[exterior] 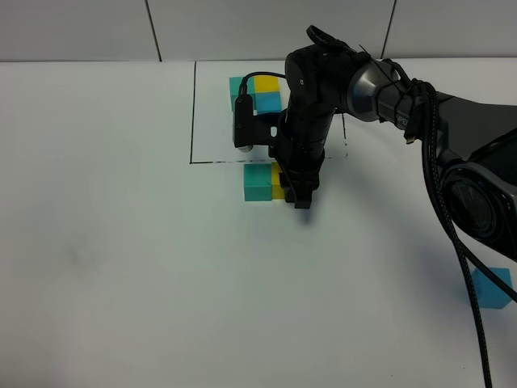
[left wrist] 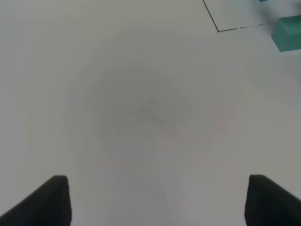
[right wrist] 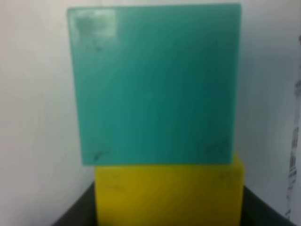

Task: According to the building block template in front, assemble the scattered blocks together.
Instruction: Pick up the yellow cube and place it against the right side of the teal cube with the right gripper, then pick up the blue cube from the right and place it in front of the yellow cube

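The yellow cube's lower edge [exterior: 278,197] meets the table level with the teal-green cube's, so the yellow cube would rest there. It is now time for my right gripper to open.
The building block template [exterior: 257,91] is a black-lined rectangle at the back holding joined teal-green, yellow and blue cubes. Just in front of its outline, a loose teal-green cube [exterior: 258,182] sits on the table with the yellow cube [exterior: 277,181] touching its right side. My right gripper [exterior: 296,191] reaches down over the yellow cube and is shut on it. The right wrist view shows the yellow cube [right wrist: 169,193] between the dark fingers [right wrist: 77,214], flush against the teal-green cube [right wrist: 155,84]. The sky-blue cube [exterior: 491,288] lies far right. My left gripper [left wrist: 160,202] is open and empty over bare table.
The white table [exterior: 121,259] spreads around the cubes. The right arm and its cable [exterior: 452,210] cross the right side and cover part of the template's outline. The left wrist view shows the outline's corner [left wrist: 218,31] and the teal-green cube [left wrist: 287,33].
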